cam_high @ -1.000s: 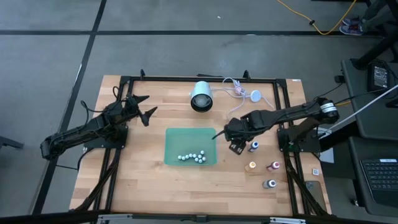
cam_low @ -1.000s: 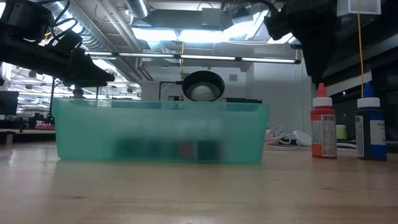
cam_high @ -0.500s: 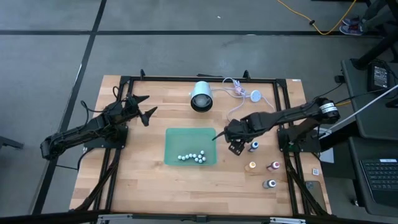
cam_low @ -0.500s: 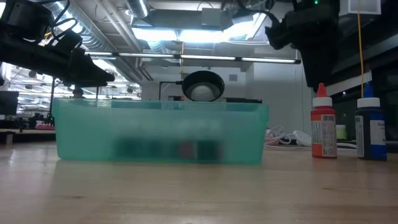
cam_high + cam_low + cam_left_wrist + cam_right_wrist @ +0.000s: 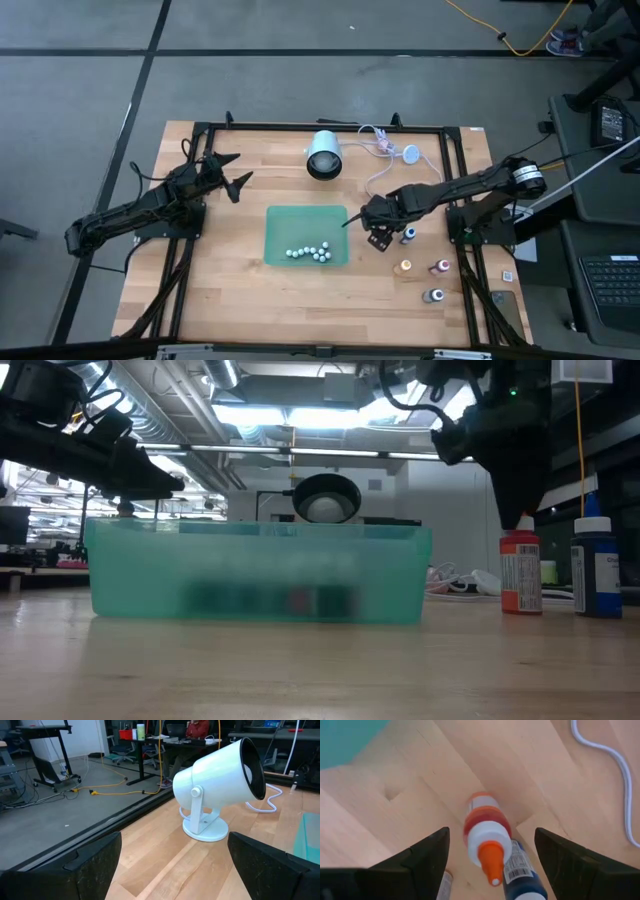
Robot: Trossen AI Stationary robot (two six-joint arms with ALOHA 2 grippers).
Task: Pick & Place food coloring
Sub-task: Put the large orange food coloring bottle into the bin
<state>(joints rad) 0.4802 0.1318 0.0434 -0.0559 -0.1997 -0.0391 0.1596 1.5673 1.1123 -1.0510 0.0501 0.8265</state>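
I need to close my right gripper on the red bottle's white shoulder (image 5: 489,840) now. Its fingers are beside the bottle's shoulder in the right wrist view.
The food coloring bottles stand upright on the table's right part. The red one (image 5: 486,827) (image 5: 519,572) has a white shoulder and orange tip, and the blue one (image 5: 408,236) (image 5: 597,568) stands right next to it. Orange (image 5: 403,267), dark red (image 5: 440,267) and dark grey (image 5: 434,295) bottles stand nearer the near edge. My right gripper (image 5: 491,833) (image 5: 378,236) is open and points down over the red bottle, with one finger on either side of its cap, apart from it. My left gripper (image 5: 234,181) (image 5: 175,845) hangs open over the table's left part.
A teal tray (image 5: 306,236) (image 5: 258,573) with several small pale balls sits at the table's middle, just left of the right gripper. A white lamp (image 5: 323,155) (image 5: 217,780) with its cable (image 5: 385,148) stands near the far edge. Bare wood lies toward the near edge.
My right gripper has come down toward the red bottle and shifted slightly toward the near edge; in the low view its dark body now covers the bottle's tip. The bottles have stayed where they were.
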